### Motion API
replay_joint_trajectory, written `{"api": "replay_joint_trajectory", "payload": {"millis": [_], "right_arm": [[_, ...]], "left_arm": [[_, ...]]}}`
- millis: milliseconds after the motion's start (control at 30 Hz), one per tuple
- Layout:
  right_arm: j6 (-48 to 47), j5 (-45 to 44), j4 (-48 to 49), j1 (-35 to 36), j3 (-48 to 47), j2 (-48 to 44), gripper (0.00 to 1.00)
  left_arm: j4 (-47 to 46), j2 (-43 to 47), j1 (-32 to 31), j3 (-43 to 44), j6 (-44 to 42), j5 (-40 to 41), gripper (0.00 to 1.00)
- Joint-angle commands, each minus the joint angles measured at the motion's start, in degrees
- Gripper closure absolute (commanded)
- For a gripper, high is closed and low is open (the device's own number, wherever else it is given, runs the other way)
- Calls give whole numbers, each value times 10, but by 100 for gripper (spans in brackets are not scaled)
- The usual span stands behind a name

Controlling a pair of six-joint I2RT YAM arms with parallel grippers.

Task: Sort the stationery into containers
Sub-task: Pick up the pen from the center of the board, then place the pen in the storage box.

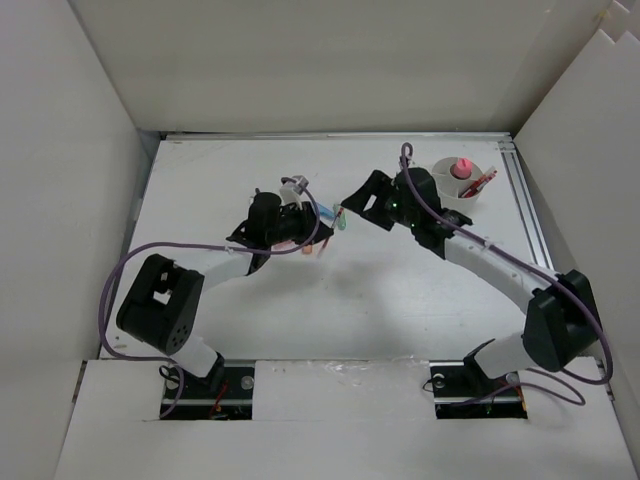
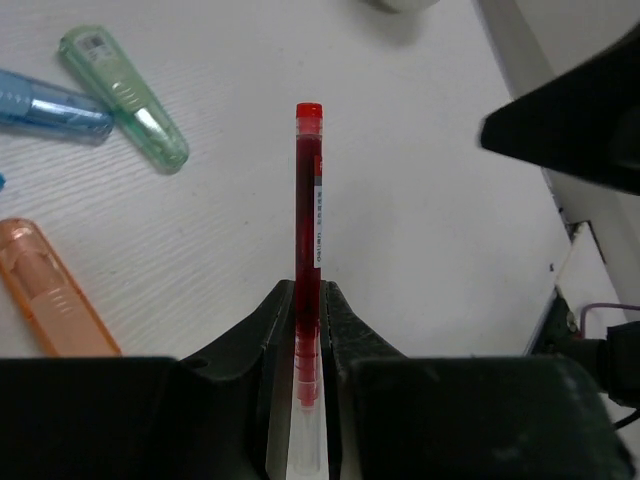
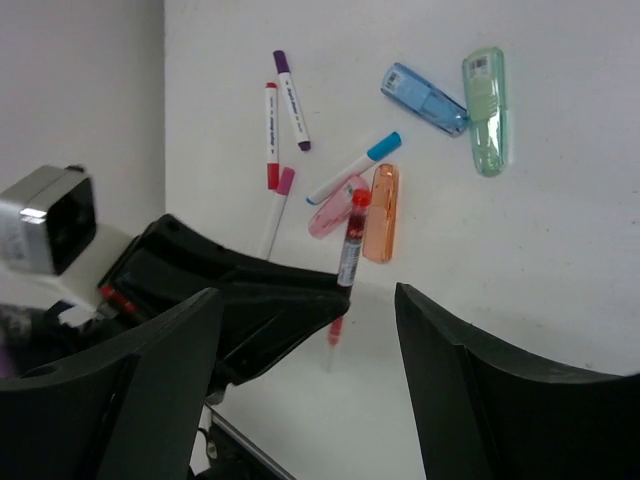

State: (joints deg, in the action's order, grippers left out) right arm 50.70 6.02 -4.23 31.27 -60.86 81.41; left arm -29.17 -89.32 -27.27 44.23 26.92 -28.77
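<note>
My right gripper should next grab the red pen's free red end. The opposite end then stays free to go into the white cup.
My left gripper is shut on a red pen and holds it pointing forward above the table; it sits mid-table in the top view. My right gripper is open and empty. It hovers just right of the left gripper, looking down on the held pen. The white cup stands at the back right with a pink piece and a red pen in it. Several markers and a pink eraser lie on the table.
Orange, blue and green plastic cases lie by the markers; they also show in the left wrist view, the green one farthest. White walls enclose the table. A metal rail runs along the right edge.
</note>
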Motion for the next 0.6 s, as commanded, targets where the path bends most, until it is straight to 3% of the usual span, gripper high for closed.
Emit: {"api": "replay_joint_trajectory", "payload": {"millis": [0,167,367,467,533,567], "right_arm": [[12,-28,34,0,-23,8,25],[19,-6,34,0,-23,57,28],[19,10,34,0,-51,92,47],[19,10,46,0,-56,106,65],[26,10,51,0,-56,111,85],[26,10,51,0,-56,111,90]], "left_arm": [[-102,40,2,-11,14,-68,100],[-134,34,2,-16,29,-101,99],[-152,28,-3,-16,34,-120,99],[-152,23,-3,-16,34,-126,96],[-152,18,-3,-16,34,-132,94],[-152,18,-3,-16,34,-132,91]]}}
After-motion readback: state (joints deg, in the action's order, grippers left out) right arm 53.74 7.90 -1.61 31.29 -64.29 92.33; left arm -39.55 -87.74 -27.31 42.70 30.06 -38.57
